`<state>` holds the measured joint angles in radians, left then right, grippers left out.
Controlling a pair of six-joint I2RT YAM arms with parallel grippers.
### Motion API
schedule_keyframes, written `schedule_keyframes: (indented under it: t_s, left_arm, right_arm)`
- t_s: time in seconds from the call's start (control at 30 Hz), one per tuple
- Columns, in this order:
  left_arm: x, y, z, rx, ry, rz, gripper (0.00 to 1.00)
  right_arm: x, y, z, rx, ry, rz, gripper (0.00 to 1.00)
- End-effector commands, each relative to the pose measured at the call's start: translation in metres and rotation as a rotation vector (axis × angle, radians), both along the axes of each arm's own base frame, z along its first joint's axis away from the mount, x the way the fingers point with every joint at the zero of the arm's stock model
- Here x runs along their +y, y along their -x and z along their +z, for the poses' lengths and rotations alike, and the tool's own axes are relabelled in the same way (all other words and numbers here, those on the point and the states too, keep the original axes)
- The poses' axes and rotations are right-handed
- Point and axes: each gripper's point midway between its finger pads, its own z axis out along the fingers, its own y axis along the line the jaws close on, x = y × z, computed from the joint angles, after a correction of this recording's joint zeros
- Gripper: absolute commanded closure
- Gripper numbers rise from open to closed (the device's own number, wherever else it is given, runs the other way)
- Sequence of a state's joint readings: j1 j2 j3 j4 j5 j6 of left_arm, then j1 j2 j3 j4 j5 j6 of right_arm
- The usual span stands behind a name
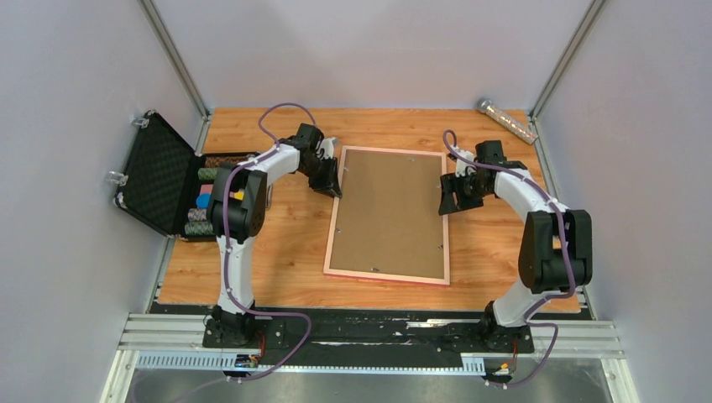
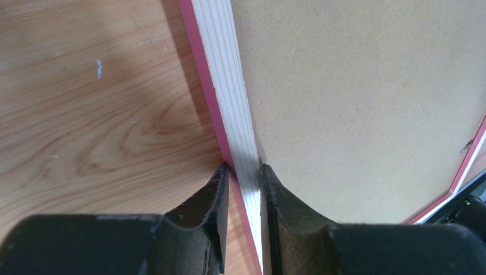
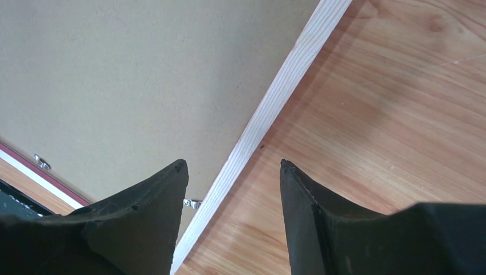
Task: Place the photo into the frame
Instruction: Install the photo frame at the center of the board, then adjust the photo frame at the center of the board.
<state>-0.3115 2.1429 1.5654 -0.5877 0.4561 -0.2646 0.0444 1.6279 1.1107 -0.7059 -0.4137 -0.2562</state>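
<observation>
My right gripper isn't ready to close on the right bar yet and should go lower first. Its open fingers are above the board point(image 1: 390, 210) and the table.
The frame point(image 1: 386, 275) lies face down on the wooden table, its pale back rails up and a plain brown backing board point(image 1: 390, 210) filling it. The photo is hidden. My left gripper point(image 1: 333, 183) is shut on the frame's left rail point(image 2: 226, 86) near the middle of its length, one finger outside on the pink edge and one inside against the board point(image 2: 355, 97). My right gripper point(image 1: 447, 195) stands open astride the right rail point(image 3: 286, 80): in the right wrist view the gripper point(image 3: 233, 163) has one finger over the board point(image 3: 126, 74) and one over the table, touching neither side.
An open black case point(image 1: 159, 176) with stacked chips point(image 1: 201, 201) stands at the table's left edge, close behind my left arm. A shiny tube point(image 1: 507, 121) lies at the back right corner. Grey walls close in three sides. A small metal tab point(image 3: 193, 203) sits on the board's edge.
</observation>
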Motion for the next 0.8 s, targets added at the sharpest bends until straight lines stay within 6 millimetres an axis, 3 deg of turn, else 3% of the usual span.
schedule_keyframes:
  t_s: [0.0,0.23,0.53,0.77]
  left_arm:
    - [0.02,-0.011,0.0,-0.048,-0.052,0.034,1.0]
    - [0.02,-0.011,0.003,-0.051,-0.051,0.032,1.0]
    - [0.02,-0.011,0.003,-0.051,-0.052,0.03,1.0]
    - [0.02,-0.01,0.006,-0.057,-0.053,0.024,1.0]
  right_arm:
    - [0.005,-0.025,0.004,-0.001,-0.039,-0.099,0.42]
    - [-0.005,-0.042,-0.011,0.013,0.016,-0.177,0.47]
    - [-0.004,-0.046,-0.033,0.058,0.015,-0.189,0.52]
    - [-0.001,-0.047,-0.044,0.085,-0.002,-0.186,0.67]
